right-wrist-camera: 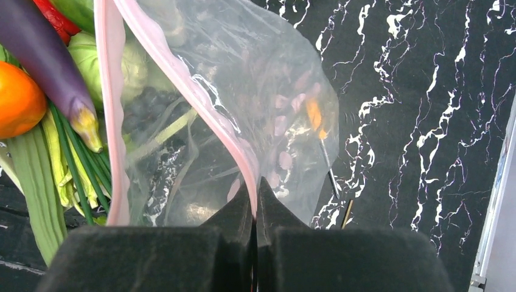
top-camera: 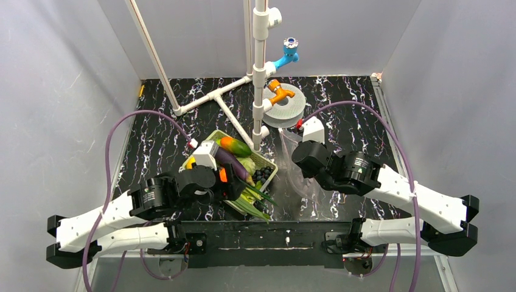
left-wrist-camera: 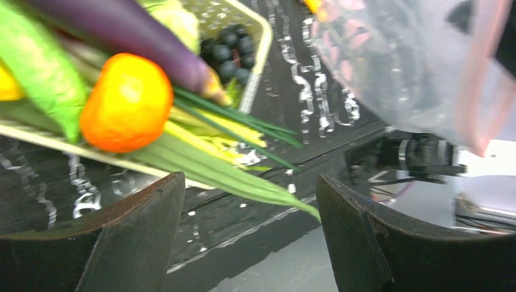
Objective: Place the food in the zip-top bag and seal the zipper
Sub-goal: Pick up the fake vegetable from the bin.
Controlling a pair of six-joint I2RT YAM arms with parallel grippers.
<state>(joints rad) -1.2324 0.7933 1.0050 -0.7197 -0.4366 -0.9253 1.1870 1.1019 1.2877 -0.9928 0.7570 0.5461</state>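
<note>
I should grab the long green food with my left gripper next, by its narrow tip past the basket's edge (right-wrist-camera: 51, 248). Its thick end then stays free to go into the zip-top bag (right-wrist-camera: 255, 103).
The food lies in a pale green mesh basket (top-camera: 271, 165): an orange round fruit (left-wrist-camera: 126, 100), a purple eggplant (left-wrist-camera: 134, 30), dark berries (left-wrist-camera: 231, 52) and long green leaves (left-wrist-camera: 231, 176). My left gripper (left-wrist-camera: 249, 204) hovers open at the basket's near edge, with only a leaf tip between its fingers. The clear zip-top bag (right-wrist-camera: 255, 103) hangs to the right of the basket. My right gripper (right-wrist-camera: 255, 193) is shut on one lip of the pink zipper (right-wrist-camera: 182, 73). The other lip (right-wrist-camera: 109, 91) stands apart, so the mouth gapes.
A small screwdriver (right-wrist-camera: 315, 118) with an orange-yellow handle shows through the bag, on the black marbled table (right-wrist-camera: 426, 121). White pipes (top-camera: 260, 73) with a blue tap (top-camera: 287, 53) and a grey round reel (top-camera: 286, 106) stand behind the basket.
</note>
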